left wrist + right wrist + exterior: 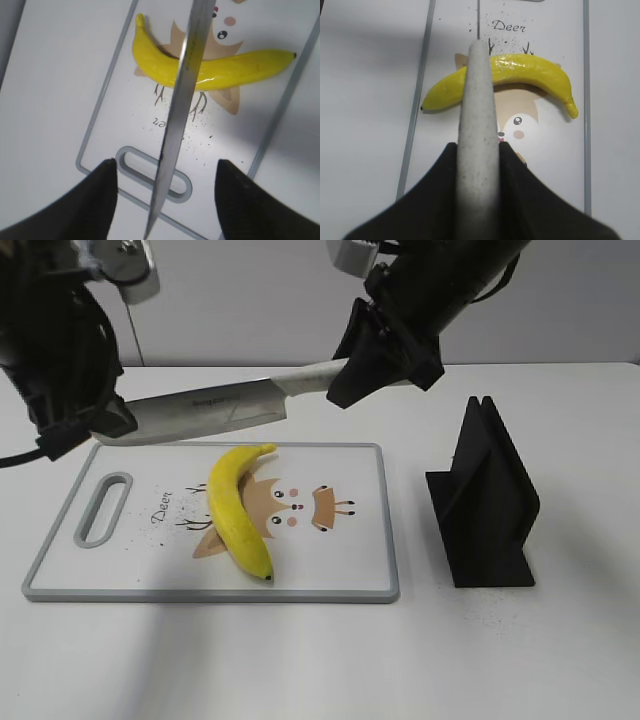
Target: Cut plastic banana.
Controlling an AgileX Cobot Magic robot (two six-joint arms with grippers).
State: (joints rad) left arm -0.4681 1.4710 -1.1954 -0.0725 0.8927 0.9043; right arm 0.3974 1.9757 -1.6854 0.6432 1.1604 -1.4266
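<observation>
The knife needs to be held steady over the banana for cutting, so my left gripper will next grab the knife's blade by the blade's tip end.
The plastic banana lies whole on the white deer-print cutting board. My right gripper is shut on the pale handle of a knife and holds it level above the board's far edge. In the right wrist view the handle sits between the jaws, over the banana. My left gripper is open at the blade's tip. In the left wrist view the blade runs between its spread fingers without touching them and crosses above the banana.
A black knife stand stands on the table right of the board. The board has a grey rim and a handle slot at its left end, also seen in the left wrist view.
</observation>
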